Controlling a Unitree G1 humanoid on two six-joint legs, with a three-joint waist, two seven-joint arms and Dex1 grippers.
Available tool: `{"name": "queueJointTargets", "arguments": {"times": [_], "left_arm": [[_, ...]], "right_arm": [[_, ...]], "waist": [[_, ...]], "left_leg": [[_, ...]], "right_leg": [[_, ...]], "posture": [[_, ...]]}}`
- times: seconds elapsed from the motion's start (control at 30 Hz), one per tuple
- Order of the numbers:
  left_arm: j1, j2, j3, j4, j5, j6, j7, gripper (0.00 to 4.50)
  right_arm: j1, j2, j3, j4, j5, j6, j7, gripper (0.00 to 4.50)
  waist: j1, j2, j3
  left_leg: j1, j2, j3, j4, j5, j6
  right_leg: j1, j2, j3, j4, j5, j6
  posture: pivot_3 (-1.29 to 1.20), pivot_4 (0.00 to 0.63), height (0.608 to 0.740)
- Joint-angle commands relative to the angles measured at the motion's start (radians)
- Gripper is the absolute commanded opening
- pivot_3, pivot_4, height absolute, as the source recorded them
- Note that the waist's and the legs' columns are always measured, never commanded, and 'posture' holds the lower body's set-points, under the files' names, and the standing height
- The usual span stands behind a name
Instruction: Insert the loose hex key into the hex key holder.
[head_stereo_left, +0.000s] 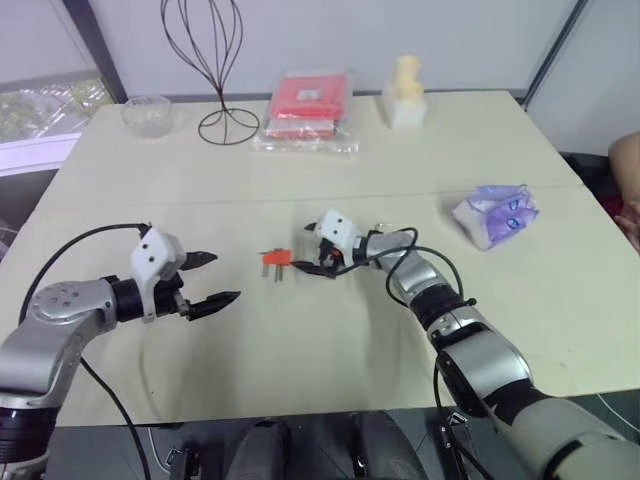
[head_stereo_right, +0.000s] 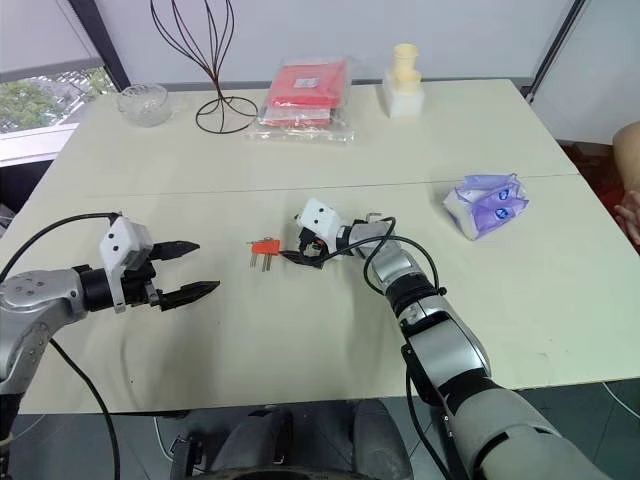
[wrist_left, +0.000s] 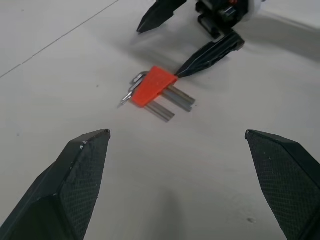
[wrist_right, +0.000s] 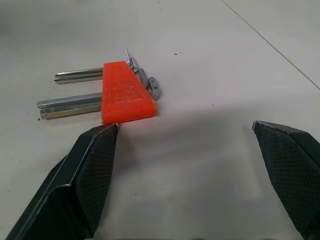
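My right gripper moves toward the orange holder (wrist_right: 126, 95) next before closing on it, since the holder lies beyond its fingers and closing now would miss.
The hex key holder (head_stereo_left: 275, 258), a small orange block with short metal keys sticking out, lies flat near the middle of the table (head_stereo_left: 300, 350). My right gripper (head_stereo_left: 308, 250) is just right of it, low over the table and open. In the right wrist view one of its fingertips (wrist_right: 107, 135) is at the holder's (wrist_right: 125, 92) corner, and the block lies outside the gap. My left gripper (head_stereo_left: 222, 277) hovers open and empty a short way left of the holder (wrist_left: 152, 87), pointing toward it. The loose hex key is on the table just behind my right gripper's wrist.
Along the far edge stand a glass bowl (head_stereo_left: 146, 112), a black wire stand (head_stereo_left: 205, 60), a red flat packet (head_stereo_left: 308, 105) and a cream figure on a white block (head_stereo_left: 405, 92). A purple tissue pack (head_stereo_left: 497, 215) lies at the right. A person's arm (head_stereo_left: 628, 180) shows at the right edge.
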Motion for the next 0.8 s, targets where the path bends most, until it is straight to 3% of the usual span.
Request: {"name": "queueJointTargets", "arguments": {"times": [0.03, 0.27, 0.5, 0.8], "left_arm": [[0.005, -0.001, 0.041, -0.033, -0.017, 0.001, 0.016, 4.50], [0.019, -0.008, 0.044, -0.043, -0.017, 0.000, 0.033, 4.50], [0.024, -0.015, 0.041, -0.038, -0.007, -0.010, 0.037, 4.50], [0.003, -0.038, 0.008, -0.018, 0.013, -0.026, 0.043, 4.50]], "right_arm": [[-0.017, 0.024, 0.001, 0.012, -0.003, -0.028, 0.033, 4.45], [-0.024, 0.060, 0.000, 0.012, -0.009, -0.043, 0.052, 4.45], [0.048, 0.026, 0.006, -0.111, -0.005, 0.001, 0.105, 4.45], [0.132, 0.060, -0.005, -0.259, 0.008, 0.157, 0.024, 4.45]], "waist": [[0.000, 0.000, 0.000], [-0.001, 0.000, 0.000], [0.002, 0.000, 0.000], [0.000, 0.000, 0.000]], "left_leg": [[0.000, 0.000, 0.000, 0.000, 0.000, 0.000], [0.000, 0.000, 0.000, -0.001, 0.001, -0.002], [0.000, 0.000, 0.000, 0.000, 0.001, -0.001], [0.000, 0.000, 0.000, 0.000, 0.000, -0.001]], "right_leg": [[0.000, 0.000, 0.000, 0.000, 0.000, 0.000], [-0.001, 0.000, 0.000, 0.001, 0.000, 0.000], [-0.001, 0.000, 0.000, 0.001, 0.000, 0.000], [-0.001, 0.000, 0.000, 0.001, 0.000, 0.000]], "posture": [[0.00, 0.150, 0.740], [0.00, 0.150, 0.740], [0.00, 0.150, 0.740], [0.00, 0.150, 0.740]]}}
